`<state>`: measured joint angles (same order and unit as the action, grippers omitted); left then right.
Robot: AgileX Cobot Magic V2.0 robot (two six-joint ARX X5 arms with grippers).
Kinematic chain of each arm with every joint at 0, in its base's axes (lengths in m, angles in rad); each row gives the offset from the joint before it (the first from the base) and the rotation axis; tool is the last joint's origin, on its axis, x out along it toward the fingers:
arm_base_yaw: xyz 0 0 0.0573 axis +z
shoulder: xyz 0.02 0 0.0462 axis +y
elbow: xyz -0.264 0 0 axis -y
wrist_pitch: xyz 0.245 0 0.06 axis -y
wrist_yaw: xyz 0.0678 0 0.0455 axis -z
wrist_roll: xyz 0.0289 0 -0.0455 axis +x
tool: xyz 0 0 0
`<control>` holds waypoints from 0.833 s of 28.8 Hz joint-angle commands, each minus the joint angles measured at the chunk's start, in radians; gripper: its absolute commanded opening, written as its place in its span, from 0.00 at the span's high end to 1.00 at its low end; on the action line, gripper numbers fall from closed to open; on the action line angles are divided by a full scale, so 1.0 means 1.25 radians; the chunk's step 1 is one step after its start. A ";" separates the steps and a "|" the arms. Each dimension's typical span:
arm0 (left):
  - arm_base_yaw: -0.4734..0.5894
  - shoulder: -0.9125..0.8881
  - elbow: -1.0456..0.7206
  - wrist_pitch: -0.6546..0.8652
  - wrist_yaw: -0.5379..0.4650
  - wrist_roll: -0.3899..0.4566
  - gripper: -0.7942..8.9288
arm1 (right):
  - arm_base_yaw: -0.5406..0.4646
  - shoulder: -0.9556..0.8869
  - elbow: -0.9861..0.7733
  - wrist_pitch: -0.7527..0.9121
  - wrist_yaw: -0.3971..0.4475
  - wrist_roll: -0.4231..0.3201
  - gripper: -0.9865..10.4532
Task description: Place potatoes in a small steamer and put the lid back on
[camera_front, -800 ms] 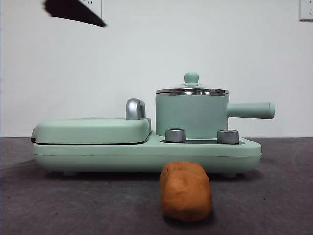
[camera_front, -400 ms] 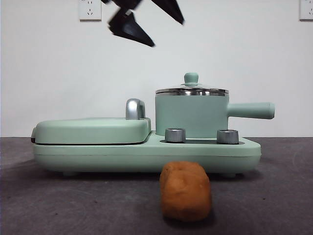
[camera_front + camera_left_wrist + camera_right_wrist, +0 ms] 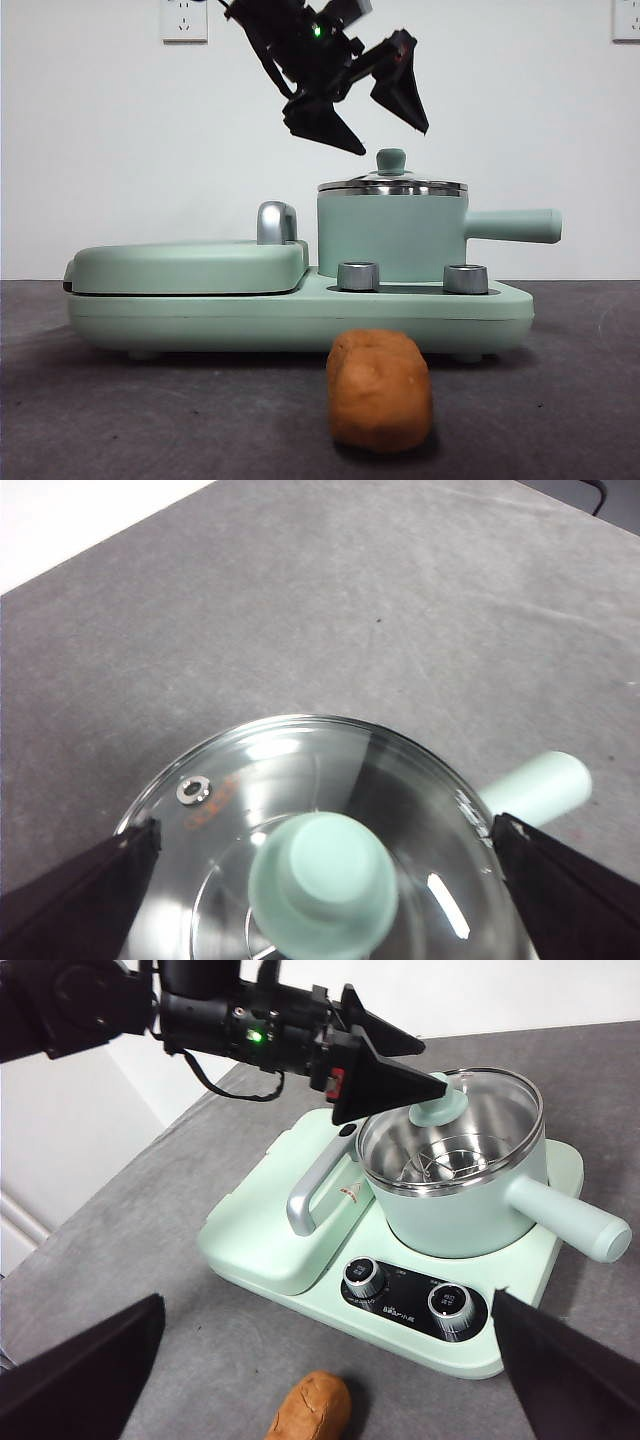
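My left gripper grabs the lid by its narrow mint-green knob [image 3: 391, 161] [image 3: 323, 885] next, as the glass lid spreads wider than my open fingers.
The orange-brown potato [image 3: 380, 390] lies on the dark table in front of the appliance and also shows in the right wrist view [image 3: 310, 1407]. The mint-green small steamer [image 3: 390, 235] stands on the right of the base, handle [image 3: 512, 226] pointing right. The glass lid [image 3: 392, 186] rests on it, with its mint knob [image 3: 323, 880] upright. My left gripper [image 3: 392, 140] hangs open just above the knob, one jaw on each side, touching nothing. Higher and nearer, my right gripper [image 3: 325, 1375] is open and empty.
A flat mint-green griddle [image 3: 190, 265] with a chrome handle [image 3: 277, 222] fills the left of the base [image 3: 300, 320]. Two steel dials [image 3: 359, 276] [image 3: 466, 279] sit below the pot. A white wall stands behind.
My left gripper has come down from the top left and moved right, and now hangs over the lid knob. The potato, pot and lid have not moved.
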<state>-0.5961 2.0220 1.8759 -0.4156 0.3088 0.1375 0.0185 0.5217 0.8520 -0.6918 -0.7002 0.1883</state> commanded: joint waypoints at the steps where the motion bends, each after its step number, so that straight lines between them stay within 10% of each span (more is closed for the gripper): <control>1: -0.007 0.029 0.026 0.022 -0.002 -0.008 0.38 | -0.001 0.005 0.011 0.008 0.001 0.008 0.46; 16: -0.016 0.059 0.026 0.010 -0.002 -0.018 0.45 | -0.001 0.005 0.011 0.008 0.001 0.011 0.46; 24: -0.016 0.063 0.026 0.010 -0.020 -0.007 0.65 | -0.001 0.005 0.011 0.008 0.001 0.011 0.46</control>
<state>-0.6075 2.0682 1.8767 -0.4122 0.2874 0.1200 0.0185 0.5217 0.8520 -0.6918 -0.7002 0.1913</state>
